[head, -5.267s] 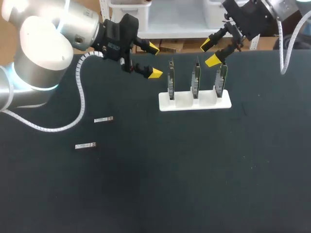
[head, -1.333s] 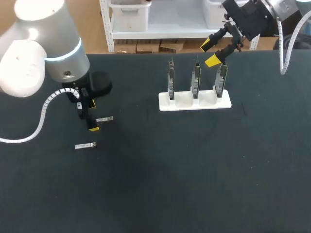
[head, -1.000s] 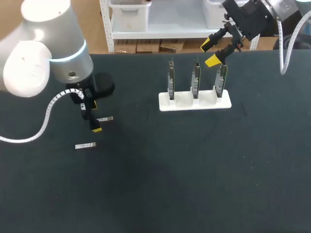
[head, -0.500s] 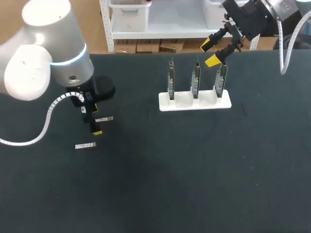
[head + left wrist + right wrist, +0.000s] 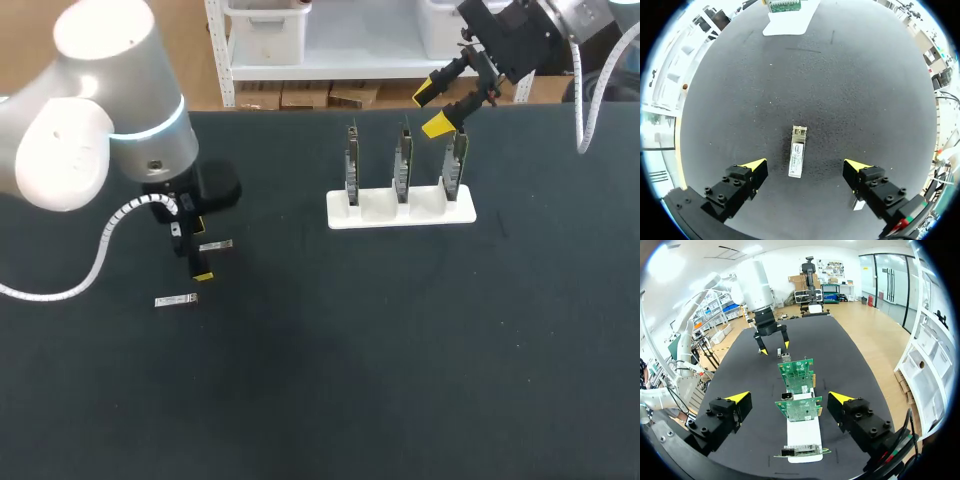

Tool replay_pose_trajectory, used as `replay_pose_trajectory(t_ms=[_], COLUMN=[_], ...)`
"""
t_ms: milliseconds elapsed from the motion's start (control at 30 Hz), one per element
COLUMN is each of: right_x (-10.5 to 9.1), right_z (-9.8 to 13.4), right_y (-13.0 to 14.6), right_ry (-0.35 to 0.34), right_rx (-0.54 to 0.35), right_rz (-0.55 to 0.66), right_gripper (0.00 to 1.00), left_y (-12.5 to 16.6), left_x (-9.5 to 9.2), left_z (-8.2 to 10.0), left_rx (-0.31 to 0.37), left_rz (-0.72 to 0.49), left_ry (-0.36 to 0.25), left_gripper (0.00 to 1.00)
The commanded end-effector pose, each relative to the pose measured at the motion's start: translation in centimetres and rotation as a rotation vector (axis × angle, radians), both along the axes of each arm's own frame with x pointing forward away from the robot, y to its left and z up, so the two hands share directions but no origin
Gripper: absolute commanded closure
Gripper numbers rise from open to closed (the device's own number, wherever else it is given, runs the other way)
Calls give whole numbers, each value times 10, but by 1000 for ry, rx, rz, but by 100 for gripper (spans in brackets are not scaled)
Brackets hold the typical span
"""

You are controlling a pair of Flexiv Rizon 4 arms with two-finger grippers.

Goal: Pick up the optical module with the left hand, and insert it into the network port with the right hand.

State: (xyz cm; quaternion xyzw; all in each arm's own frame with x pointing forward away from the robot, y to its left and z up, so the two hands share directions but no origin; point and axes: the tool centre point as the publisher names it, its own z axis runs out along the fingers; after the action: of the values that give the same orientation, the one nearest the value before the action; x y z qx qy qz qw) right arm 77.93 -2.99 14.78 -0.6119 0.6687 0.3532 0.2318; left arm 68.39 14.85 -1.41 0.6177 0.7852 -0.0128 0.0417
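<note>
My left gripper grabs the silver optical module's labelled end (image 5: 795, 167) next, so the silver optical module's metal socket end (image 5: 799, 131) stays free for the right hand.
Two small silver optical modules lie on the dark table. My left gripper (image 5: 202, 247) points down over the farther module (image 5: 216, 245), fingers open on either side of it. In the left wrist view that module (image 5: 797, 158) lies lengthwise between the open yellow tips of the left gripper (image 5: 805, 165), touching neither. The other module (image 5: 177, 299) lies apart, nearer the front. Three green network boards (image 5: 402, 162) stand upright in a white stand (image 5: 400, 210). My right gripper (image 5: 432, 109) hangs open above the rightmost board; the right gripper (image 5: 789, 397) holds nothing, with the boards (image 5: 799, 410) ahead of it.
A second module's end (image 5: 858, 204) shows just under the left gripper's right finger. The stand (image 5: 785, 22) lies well ahead of the left gripper. From the right wrist, my left arm's gripper (image 5: 771, 342) shows beyond the boards.
My left gripper has come down a long way and shifted well across, now straddling the farther module. The right arm and both modules have stayed put.
</note>
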Motion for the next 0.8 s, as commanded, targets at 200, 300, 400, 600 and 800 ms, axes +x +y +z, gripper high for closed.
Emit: replay_pose_trajectory(t_ms=[200,300,400,600,800], right_x=[-2,-2,-2,-2,-2], right_z=[0,0,0,0,0], right_y=[0,0,0,0,0], right_ry=[-5,-5,-5,-5,-5], right_rx=[1,1,1,1,1], right_rz=[-4,-4,-4,-4,-4], right_gripper=[0,0,0,0,0], left_y=[1,2,3,4,5], left_x=[2,2,2,1,2], left_z=[-1,-1,-1,-3,-4], left_rx=[5,1,-1,-3,-7], left_rz=[2,0,2,4,7], left_ry=[-1,-2,-1,9,10], left_gripper=[0,29,59,100,100])
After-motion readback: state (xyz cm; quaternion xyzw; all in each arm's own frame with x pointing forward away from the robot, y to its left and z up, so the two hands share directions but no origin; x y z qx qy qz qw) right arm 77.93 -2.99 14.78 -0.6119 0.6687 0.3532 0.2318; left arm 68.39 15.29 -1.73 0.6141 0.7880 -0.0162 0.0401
